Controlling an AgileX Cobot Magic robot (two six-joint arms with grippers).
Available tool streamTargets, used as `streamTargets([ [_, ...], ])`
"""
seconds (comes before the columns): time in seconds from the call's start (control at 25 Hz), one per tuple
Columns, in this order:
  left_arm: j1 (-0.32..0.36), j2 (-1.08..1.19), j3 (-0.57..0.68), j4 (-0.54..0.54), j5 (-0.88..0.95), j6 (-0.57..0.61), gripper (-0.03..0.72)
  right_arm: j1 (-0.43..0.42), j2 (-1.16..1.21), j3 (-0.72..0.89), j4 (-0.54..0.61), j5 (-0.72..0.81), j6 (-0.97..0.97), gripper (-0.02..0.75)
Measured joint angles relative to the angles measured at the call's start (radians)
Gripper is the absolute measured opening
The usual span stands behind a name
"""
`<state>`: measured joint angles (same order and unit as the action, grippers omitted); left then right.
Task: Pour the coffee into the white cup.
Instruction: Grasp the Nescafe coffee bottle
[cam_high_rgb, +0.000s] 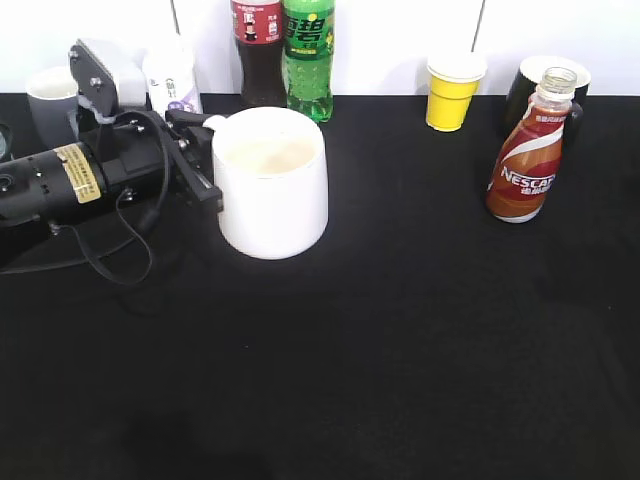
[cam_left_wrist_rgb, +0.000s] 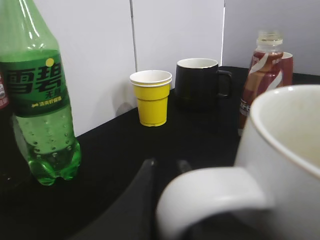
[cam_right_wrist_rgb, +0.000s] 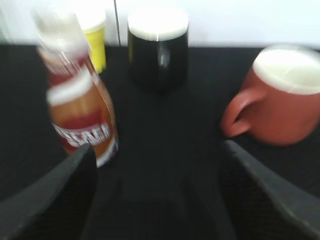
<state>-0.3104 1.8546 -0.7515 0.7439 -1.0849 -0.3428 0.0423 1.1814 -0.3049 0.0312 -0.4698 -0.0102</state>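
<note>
The coffee bottle's opening (cam_high_rgb: 558, 78) should stay free to pour, so my right gripper should next grab the coffee bottle by its wrapped body (cam_high_rgb: 525, 170).
The white cup (cam_high_rgb: 272, 190) is held up above the table, left of its middle; it fills the right of the left wrist view (cam_left_wrist_rgb: 295, 150). My left gripper (cam_high_rgb: 203, 135) (cam_left_wrist_rgb: 166, 162) is at its loop handle, fingers close together, shut on the handle. The coffee (cam_high_rgb: 522, 170) is a small curvy bottle with a brown-orange wrap. It stands upright and uncapped at the right, and shows far off in the left wrist view (cam_left_wrist_rgb: 260, 75). In the right wrist view it is blurred at the left (cam_right_wrist_rgb: 82, 115), beside the left finger. My right gripper (cam_right_wrist_rgb: 157, 150) is open and empty; it is outside the exterior view.
A cola bottle (cam_high_rgb: 258, 50) and a green bottle (cam_high_rgb: 308, 55) stand behind the white cup. A yellow cup (cam_high_rgb: 452, 90) and a black mug (cam_right_wrist_rgb: 157, 47) stand behind the coffee, with a red-brown mug (cam_right_wrist_rgb: 280, 100) to its right. A grey mug (cam_high_rgb: 50, 100) is at the far left.
</note>
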Motion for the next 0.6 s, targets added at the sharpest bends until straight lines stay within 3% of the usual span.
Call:
streamTargets([
  [0.24,0.000,0.000,0.000,0.000,0.001,0.000,0.069,0.000,0.314,0.000,-0.313,-0.388,0.131,0.573],
  [0.48,0.000,0.000,0.000,0.000,0.006,0.000,0.069,0.000,0.512,-0.012,-0.334,-0.594,0.142,0.586],
  [0.6,0.000,0.000,0.000,0.000,0.006,0.000,0.069,0.000,0.621,-0.088,-0.339,-0.622,0.147,0.601],
])
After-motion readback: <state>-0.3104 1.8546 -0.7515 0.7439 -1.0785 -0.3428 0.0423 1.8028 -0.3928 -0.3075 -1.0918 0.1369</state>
